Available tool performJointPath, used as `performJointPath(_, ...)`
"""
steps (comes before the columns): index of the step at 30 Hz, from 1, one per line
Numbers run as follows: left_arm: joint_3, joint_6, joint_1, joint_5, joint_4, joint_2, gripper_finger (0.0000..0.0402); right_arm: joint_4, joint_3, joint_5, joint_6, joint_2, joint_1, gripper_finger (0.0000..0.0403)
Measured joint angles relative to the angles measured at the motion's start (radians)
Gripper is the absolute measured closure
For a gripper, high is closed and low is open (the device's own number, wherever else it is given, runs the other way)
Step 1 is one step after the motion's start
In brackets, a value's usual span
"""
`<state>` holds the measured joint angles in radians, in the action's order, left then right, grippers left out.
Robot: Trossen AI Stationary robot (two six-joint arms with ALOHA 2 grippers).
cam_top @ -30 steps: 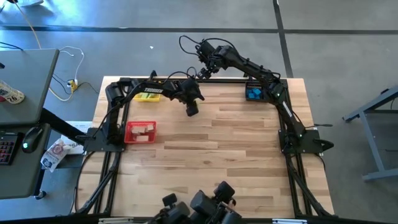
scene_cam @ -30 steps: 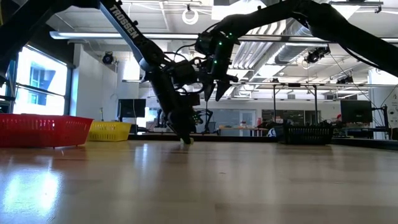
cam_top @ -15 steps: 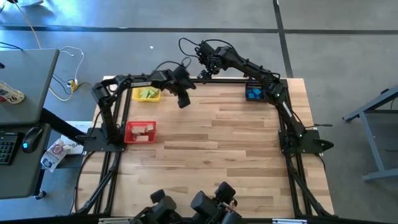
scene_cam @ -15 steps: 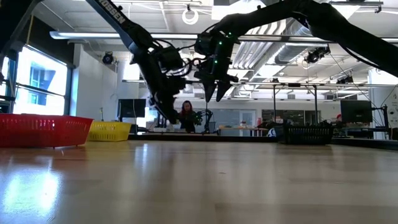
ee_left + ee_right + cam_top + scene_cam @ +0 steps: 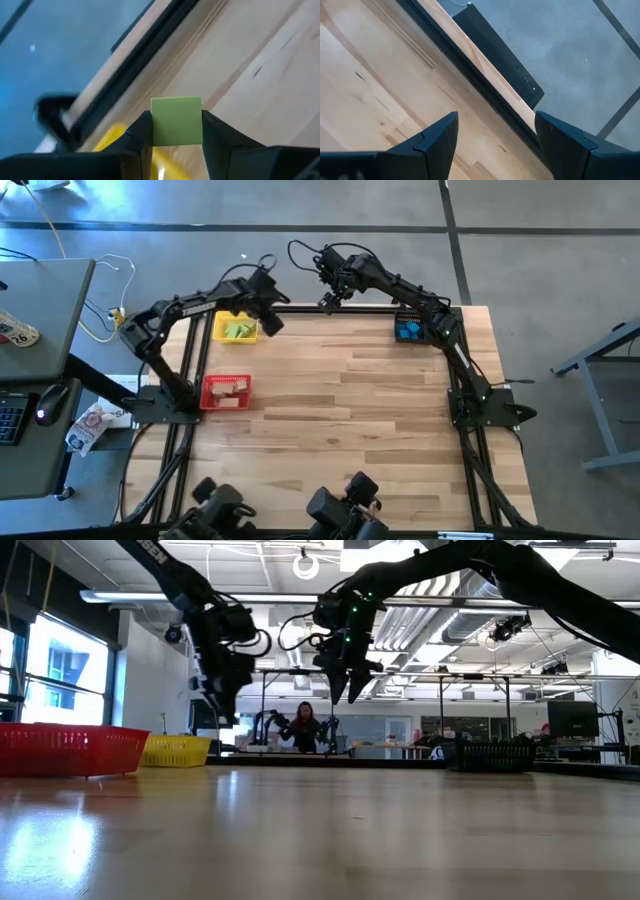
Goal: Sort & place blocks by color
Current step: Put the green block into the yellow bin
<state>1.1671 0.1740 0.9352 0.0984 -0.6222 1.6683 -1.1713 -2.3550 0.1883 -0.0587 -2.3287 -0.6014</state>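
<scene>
My left gripper should keep hold of the light green block (image 5: 177,121) and move about 6 cm back, over the yellow bin (image 5: 112,136), and about 2 cm down before it lets go, since from high and past the bin the block would miss.
My left gripper (image 5: 272,324) hangs above the table's far left part, just right of the yellow bin (image 5: 216,330), shut on a light green block (image 5: 176,121). In the low view it (image 5: 226,712) hangs well above the wood. The yellow bin holds green blocks (image 5: 237,330), the red bin (image 5: 207,392) tan blocks (image 5: 230,390), and the black bin (image 5: 400,319) blue blocks (image 5: 408,332). My right gripper (image 5: 328,300) hangs open over the far edge, with nothing between its fingers (image 5: 437,137). My left gripper pinches the green block by two opposite side faces (image 5: 154,125) between its two fingers. The fingers slant down from above. One square face of the block shows between the fingertips, and the block is lifted clear of the table.
The three bins stand along the table's left and far sides: yellow far left, red below it, black far right. Bare wood (image 5: 350,410) fills the middle and near part. A dark rail (image 5: 485,85) runs along the far edge.
My left gripper has risen from the table and swung toward the far left, toward the yellow bin, rolling a little as it went. The green block, which was down at the table top, is now lifted clear with it.
</scene>
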Motion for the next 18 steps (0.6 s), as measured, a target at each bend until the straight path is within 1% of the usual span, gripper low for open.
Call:
performJointPath(6,-0.128,-0.057,0.047,0.006,0.005,-0.111,0.0300,0.001,0.000,0.000,0.000,0.000,0.000,0.0153)
performJointPath(10,-0.193,-0.102,0.072,0.019,0.013,-0.149,0.0299,0.001,0.000,0.000,0.000,0.000,0.000,0.0153)
performJointPath(12,-0.211,-0.116,0.079,0.023,0.020,-0.149,0.0289,0.001,0.000,0.000,-0.002,0.000,0.000,0.0153)
performJointPath(18,-0.244,-0.119,0.096,0.022,0.025,-0.121,0.0234,0.000,0.000,0.000,-0.011,0.000,0.000,0.0153)
